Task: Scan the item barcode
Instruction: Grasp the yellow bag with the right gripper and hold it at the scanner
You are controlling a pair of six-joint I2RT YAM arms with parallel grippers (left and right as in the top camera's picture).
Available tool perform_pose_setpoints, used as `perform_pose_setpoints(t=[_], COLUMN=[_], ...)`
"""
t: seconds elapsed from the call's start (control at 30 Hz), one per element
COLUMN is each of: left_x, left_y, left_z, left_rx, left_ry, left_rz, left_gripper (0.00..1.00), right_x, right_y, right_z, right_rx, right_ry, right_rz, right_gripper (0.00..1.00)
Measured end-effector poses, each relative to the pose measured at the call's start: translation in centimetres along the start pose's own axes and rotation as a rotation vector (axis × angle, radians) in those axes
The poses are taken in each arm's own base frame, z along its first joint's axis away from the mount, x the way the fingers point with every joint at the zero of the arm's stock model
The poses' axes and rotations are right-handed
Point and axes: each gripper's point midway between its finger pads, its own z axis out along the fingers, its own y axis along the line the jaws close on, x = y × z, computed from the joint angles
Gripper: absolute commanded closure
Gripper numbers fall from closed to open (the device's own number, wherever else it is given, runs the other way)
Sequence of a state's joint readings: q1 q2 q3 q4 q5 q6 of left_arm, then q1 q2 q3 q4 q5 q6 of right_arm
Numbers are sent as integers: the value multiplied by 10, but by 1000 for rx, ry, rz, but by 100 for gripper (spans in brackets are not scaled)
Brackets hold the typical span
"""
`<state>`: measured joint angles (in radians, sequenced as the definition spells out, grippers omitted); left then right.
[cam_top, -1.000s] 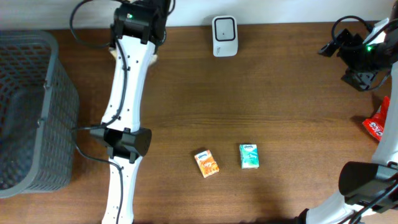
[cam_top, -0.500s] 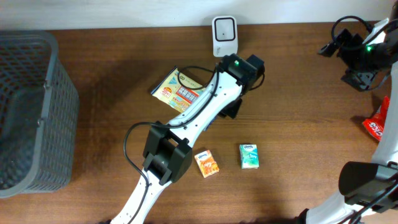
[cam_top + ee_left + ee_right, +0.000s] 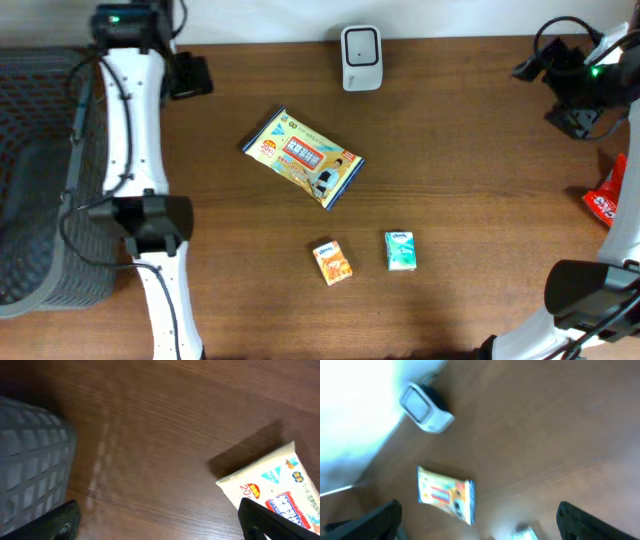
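Observation:
Next, my right gripper pinches the yellow wet wipes packet by its middle at the red label, so the packet's bottom stays free for barcode scanning.
A yellow wet wipes packet (image 3: 303, 158) lies flat and slanted on the wooden table, below and left of the white barcode scanner (image 3: 361, 58) at the back edge. My left gripper (image 3: 190, 76) hovers at the back left, well apart from the packet, beside the basket. In the left wrist view its gripper (image 3: 160, 527) is open with only bare wood between the fingers (image 3: 60, 522), and the packet's corner (image 3: 280, 485) shows at the right. My right gripper (image 3: 548, 68) hangs at the back right. The blurred right wrist view shows that gripper (image 3: 480, 525) open and empty, with the packet (image 3: 445, 495) and the scanner (image 3: 425, 407) well off to the left.
A grey mesh basket (image 3: 40, 180) fills the left side, and its wall (image 3: 30, 460) stands close to my left gripper. A small orange box (image 3: 333, 262) and a teal box (image 3: 400, 251) lie near the front. A red packet (image 3: 605, 195) sits at the right edge.
The yellow packet, held in my left gripper a second ago, now lies on the table. My left arm stretched out beside the scanner, then swung back to the far left, and its jaws opened. The right arm barely moved.

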<state>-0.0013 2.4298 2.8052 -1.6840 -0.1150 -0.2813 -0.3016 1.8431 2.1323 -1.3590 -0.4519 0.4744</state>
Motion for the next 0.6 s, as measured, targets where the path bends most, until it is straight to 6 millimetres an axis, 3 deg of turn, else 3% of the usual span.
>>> perform_pose_setpoints(t=[0.03, 0.07, 0.1, 0.13, 0.17, 0.2, 0.27, 0.3, 0.33, 0.37, 0.5, 0.6], left_x=[-4, -3, -3, 0, 2, 2, 3, 3, 3, 3, 2, 3], left_y=[12, 14, 14, 12, 11, 11, 11, 11, 11, 11, 11, 11], left_z=[3, 9, 16, 28, 34, 34, 34, 34, 34, 34, 34, 34], left_rx=[3, 8, 9, 6, 4, 3, 6, 6, 6, 6, 6, 6], left_ry=[4, 17, 33, 58, 74, 75, 79, 80, 79, 80, 77, 79], left_rz=[-34, -41, -44, -42, -40, -40, -40, -39, -40, -39, -40, -39], left_gripper=[1, 1, 1, 1, 1, 1, 1, 1, 1, 1, 1, 1], right_x=[2, 20, 45, 74, 89, 100, 147, 179, 205, 245, 299, 287], right_y=[15, 39, 72, 92, 105, 114, 127, 132, 131, 126, 128, 138], right_z=[6, 21, 54, 89, 120, 143, 208, 241, 259, 282, 318, 333], right_rx=[-32, -58, -46, -28, 3, 15, 38, 21, 4, -15, 76, 100], right_ry=[-3, 42, 78, 138, 146, 149, 224, 286, 343, 429, 401, 299], right_rz=[-65, -163, -308, -406, -476, -524, -665, -817, -928, -1113, -1522, -1604], right_gripper=[1, 1, 1, 1, 0, 10, 1, 1, 1, 1, 3, 3])
